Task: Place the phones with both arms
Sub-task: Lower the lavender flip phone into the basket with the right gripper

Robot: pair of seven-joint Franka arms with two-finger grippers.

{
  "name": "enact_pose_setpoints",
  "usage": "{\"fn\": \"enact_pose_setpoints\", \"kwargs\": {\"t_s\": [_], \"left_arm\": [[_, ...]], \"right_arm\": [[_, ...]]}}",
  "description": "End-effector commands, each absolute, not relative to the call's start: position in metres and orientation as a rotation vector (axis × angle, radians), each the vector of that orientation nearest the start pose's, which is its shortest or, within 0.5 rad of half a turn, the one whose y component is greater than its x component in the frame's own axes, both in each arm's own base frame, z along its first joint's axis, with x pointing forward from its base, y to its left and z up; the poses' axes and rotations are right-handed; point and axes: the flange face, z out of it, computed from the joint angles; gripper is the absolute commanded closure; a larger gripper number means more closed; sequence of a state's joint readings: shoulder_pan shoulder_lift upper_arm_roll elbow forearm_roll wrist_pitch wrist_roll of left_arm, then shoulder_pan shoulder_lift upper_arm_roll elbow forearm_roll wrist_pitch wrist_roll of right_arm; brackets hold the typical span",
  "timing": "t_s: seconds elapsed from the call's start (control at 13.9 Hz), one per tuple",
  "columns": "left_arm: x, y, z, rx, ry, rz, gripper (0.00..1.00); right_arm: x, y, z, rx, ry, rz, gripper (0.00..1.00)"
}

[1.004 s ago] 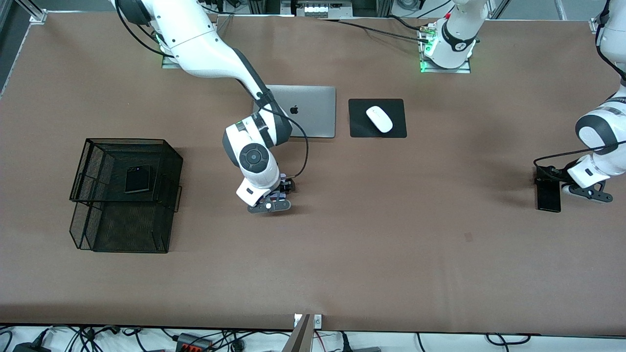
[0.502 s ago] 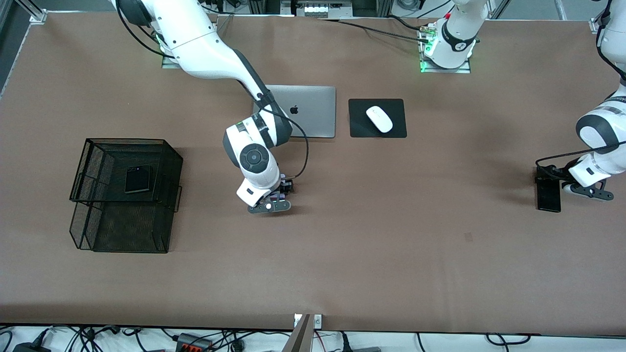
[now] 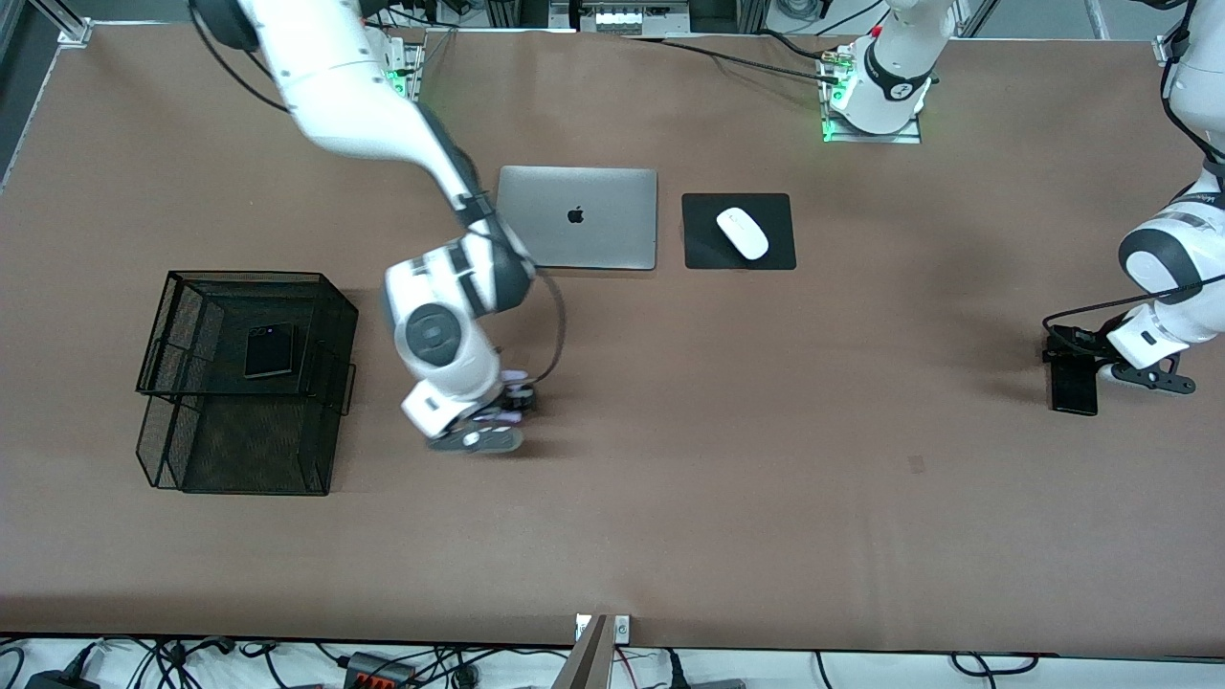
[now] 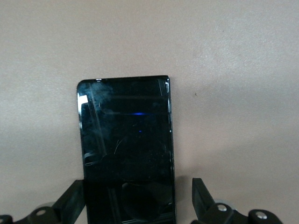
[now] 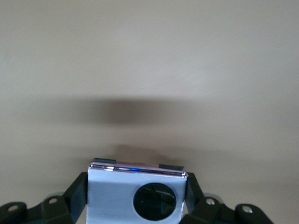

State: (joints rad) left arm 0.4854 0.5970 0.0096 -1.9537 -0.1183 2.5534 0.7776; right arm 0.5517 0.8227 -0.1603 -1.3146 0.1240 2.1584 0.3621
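My left gripper should close on the long black phone (image 3: 1073,388) (image 4: 129,186) now. The gripper is low over the table, and its fingers are on either side of the phone.
My right gripper (image 3: 502,402) is shut on the lilac phone (image 5: 135,196) and holds it a little above the table, between the basket and the laptop. Only a lilac edge of that phone (image 3: 515,376) shows in the front view. The long black phone (image 3: 1073,388) lies flat at the left arm's end of the table. My left gripper (image 4: 138,205) is open, low over one end of this phone (image 4: 126,149), one finger on each side, the left one against its edge and the right one clear of it. The small squarish black phone (image 3: 269,350) lies on the upper tier of the black mesh basket (image 3: 163,459).
A shut silver laptop (image 3: 578,218) and a white mouse (image 3: 743,233) on a black pad (image 3: 703,251) lie near the arms' bases. The basket stands at the right arm's end of the table.
My right gripper shut on the lilac phone, lifted it and carried it toward the basket. The left gripper shifted only slightly over the long black phone.
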Motion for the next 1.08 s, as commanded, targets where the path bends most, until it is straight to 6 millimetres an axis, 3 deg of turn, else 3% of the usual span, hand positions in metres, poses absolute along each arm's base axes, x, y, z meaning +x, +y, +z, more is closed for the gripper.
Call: {"fn": "enact_pose_setpoints", "kwargs": {"t_s": [0.0,0.29,0.43,0.65,0.86,1.0], "left_arm": [[0.542,0.292,0.168,-3.178,0.277,-0.08,0.0],[0.543,0.291,0.166,-3.178,0.279,-0.08,0.0],[0.544,0.292,0.165,-3.169,0.28,-0.094,0.03],[0.544,0.293,0.165,-3.162,0.286,-0.105,0.03],[0.543,0.292,0.161,-3.164,0.293,-0.097,0.03],[0.543,0.292,0.161,-3.164,0.295,-0.096,0.18]], "right_arm": [[0.704,0.265,0.296,-3.138,-0.003,-0.045,0.74],[0.729,0.159,0.332,-3.148,-0.04,-0.029,0.74],[0.734,0.108,0.34,-3.145,-0.109,0.009,0.74],[0.738,0.038,0.336,-3.135,-0.238,0.034,0.74],[0.741,0.006,0.32,-3.137,-0.27,0.037,0.74],[0.742,-0.006,0.311,-3.145,-0.247,0.024,0.74]]}}
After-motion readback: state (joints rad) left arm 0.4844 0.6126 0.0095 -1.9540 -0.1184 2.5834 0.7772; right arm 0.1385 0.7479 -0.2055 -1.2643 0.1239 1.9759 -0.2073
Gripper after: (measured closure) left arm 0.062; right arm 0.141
